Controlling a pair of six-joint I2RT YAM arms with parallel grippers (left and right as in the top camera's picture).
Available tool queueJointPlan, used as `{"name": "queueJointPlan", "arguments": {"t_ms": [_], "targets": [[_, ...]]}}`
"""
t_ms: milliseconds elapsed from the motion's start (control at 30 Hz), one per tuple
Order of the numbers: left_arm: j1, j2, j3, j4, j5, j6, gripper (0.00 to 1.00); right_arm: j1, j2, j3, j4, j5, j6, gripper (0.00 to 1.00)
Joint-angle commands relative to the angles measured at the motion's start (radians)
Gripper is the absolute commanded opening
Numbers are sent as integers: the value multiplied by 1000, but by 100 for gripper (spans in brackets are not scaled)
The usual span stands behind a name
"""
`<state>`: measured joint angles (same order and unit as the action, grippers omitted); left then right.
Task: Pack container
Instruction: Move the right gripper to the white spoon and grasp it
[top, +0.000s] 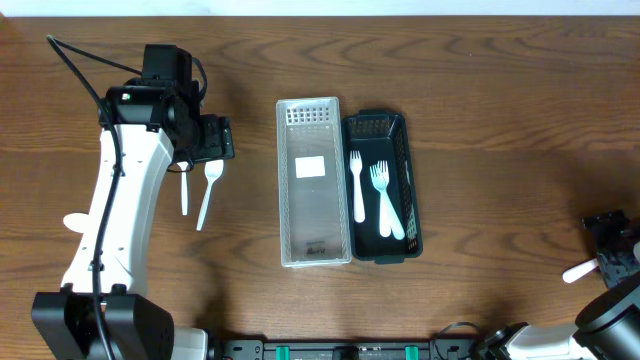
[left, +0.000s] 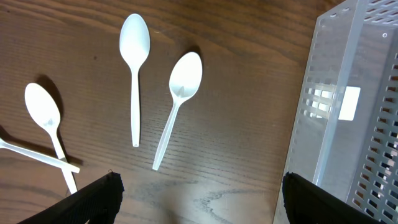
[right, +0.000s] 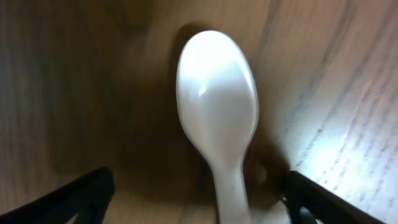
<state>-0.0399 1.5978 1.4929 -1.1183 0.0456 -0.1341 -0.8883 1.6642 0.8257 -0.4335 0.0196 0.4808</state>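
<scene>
My right gripper's fingers are down at the table on both sides of the spoon's neck (top: 596, 264) (right: 229, 182). They should close now, as that would hold the spoon.
Several white plastic spoons lie on the wood table left of the containers; three show from overhead (top: 184, 190) (top: 208, 195). In the left wrist view, two spoons (left: 135, 62) (left: 180, 93) lie side by side and a third (left: 46, 118) crosses another handle. My left gripper (top: 212, 145) (left: 199, 208) is open and empty above the table, beside them. A clear container (top: 290, 180) (left: 348, 106) is empty. A black container (top: 410, 190) next to it holds white forks (top: 380, 195). My right gripper (top: 605, 262) (right: 196, 202) is open, with one white spoon (top: 580, 270) (right: 217, 106) between its fingers.
The two containers stand side by side mid-table, the clear one on the left. The left arm's white links run down the left side (top: 110, 230). The right arm's gripper is near the bottom right corner (top: 610, 320).
</scene>
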Motion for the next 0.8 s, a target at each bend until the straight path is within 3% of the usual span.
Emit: {"name": "queueJointPlan", "arguments": {"t_ms": [0,200,367,633,767], "targets": [[3,1,10,-3,-5,1,84,-8,42,-4,-3,10,-7,78],[3,1,10,-3,-5,1,84,-8,45,-4,-3,10,-7,38],[3,1,10,-3,-5,1,84,-8,45,-4,-4,10,-7,18],[3,1,10,-3,-5,1,84,-7,45,-3,-4,-2,-7,3],[3,1,10,-6,-5,1,84,-7,45,-3,-4,-18,-8,2]]}}
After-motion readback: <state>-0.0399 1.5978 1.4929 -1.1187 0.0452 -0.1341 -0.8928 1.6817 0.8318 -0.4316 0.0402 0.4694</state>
